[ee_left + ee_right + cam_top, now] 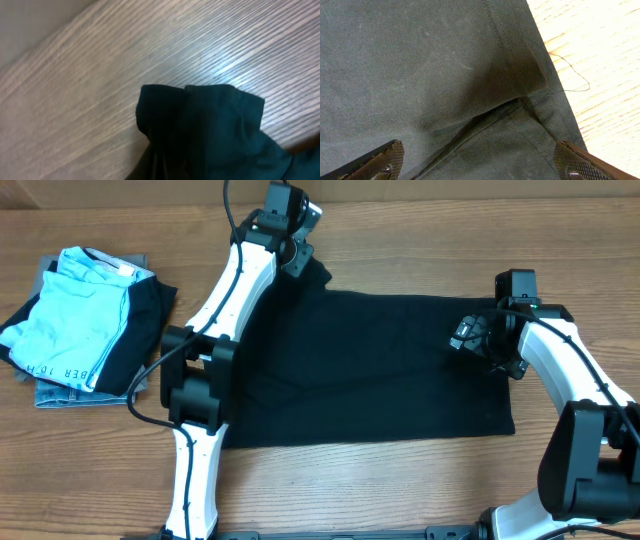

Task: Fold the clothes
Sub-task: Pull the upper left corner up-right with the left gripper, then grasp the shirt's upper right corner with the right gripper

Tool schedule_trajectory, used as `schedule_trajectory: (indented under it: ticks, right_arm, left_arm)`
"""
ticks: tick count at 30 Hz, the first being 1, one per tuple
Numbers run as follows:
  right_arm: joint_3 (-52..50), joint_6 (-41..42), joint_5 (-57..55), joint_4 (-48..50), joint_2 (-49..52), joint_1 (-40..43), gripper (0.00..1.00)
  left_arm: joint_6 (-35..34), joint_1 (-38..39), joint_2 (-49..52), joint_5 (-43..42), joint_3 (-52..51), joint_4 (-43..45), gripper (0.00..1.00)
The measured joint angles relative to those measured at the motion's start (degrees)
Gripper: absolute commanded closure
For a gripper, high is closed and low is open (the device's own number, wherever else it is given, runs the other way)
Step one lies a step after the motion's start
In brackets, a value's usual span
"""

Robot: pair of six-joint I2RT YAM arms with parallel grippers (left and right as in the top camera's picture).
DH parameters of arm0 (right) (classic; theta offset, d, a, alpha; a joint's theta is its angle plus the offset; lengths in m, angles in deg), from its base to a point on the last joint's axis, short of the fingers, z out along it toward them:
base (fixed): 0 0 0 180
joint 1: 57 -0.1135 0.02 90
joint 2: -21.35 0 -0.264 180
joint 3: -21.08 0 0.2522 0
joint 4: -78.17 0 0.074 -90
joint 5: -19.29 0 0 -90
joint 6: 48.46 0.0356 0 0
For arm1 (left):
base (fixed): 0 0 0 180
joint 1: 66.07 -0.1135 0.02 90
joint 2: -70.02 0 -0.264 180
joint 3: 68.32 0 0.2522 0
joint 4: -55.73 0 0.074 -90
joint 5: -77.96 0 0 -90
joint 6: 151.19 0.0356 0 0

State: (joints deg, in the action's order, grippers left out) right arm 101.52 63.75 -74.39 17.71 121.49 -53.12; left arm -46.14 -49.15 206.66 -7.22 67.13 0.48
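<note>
The robot's right gripper should next grab the hem-seamed edge, across from the left gripper's corner, to fold the clothes (370, 370) over evenly.
The clothes (370, 370), a plain black T-shirt, lie spread flat across the middle of the wooden table. My left gripper (300, 258) is at the shirt's far left corner. In the left wrist view a bunched fold of the clothes (210, 130) rises off the table towards the jaws, whose fingers are hidden behind the fabric; the gripper is shut on that corner. My right gripper (470, 335) hovers over the shirt's right edge. It stands open in the right wrist view (480, 167), its fingertips (385, 160) wide apart above a hem seam of the clothes (420, 65).
A pile of folded garments lies at the far left: a light blue one (85, 315) on top, a grey-blue piece (60, 392) beneath. A loose thread (570, 70) trails from the shirt's edge onto bare table (600, 45).
</note>
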Motion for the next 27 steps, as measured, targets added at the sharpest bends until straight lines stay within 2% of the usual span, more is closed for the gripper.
schedule_trajectory:
  ticks: [8,10,16,21,27]
  right_arm:
    - [-0.11,0.00,0.94,6.21,0.00,0.00,0.00]
    - [-0.11,-0.33,1.38,7.56,0.00,0.00,0.06]
    - [-0.13,-10.43,5.09,17.18,0.00,0.09,0.24]
    - [-0.17,-19.56,2.75,25.18,0.39,0.57,0.26]
    - [-0.20,-28.06,0.63,33.16,4.92,3.91,0.21]
  left_arm:
    - [-5.79,-1.84,-0.02,0.63,-0.02,-2.99,0.96]
    - [-6.21,-2.27,-0.02,0.61,0.00,-3.76,0.96]
    - [-6.60,-2.67,0.00,0.63,-0.02,-5.16,0.96]
    - [-6.62,-2.67,-0.02,0.66,-0.02,-6.60,0.96]
    - [-6.82,-2.67,-0.02,0.66,-0.02,-8.74,0.96]
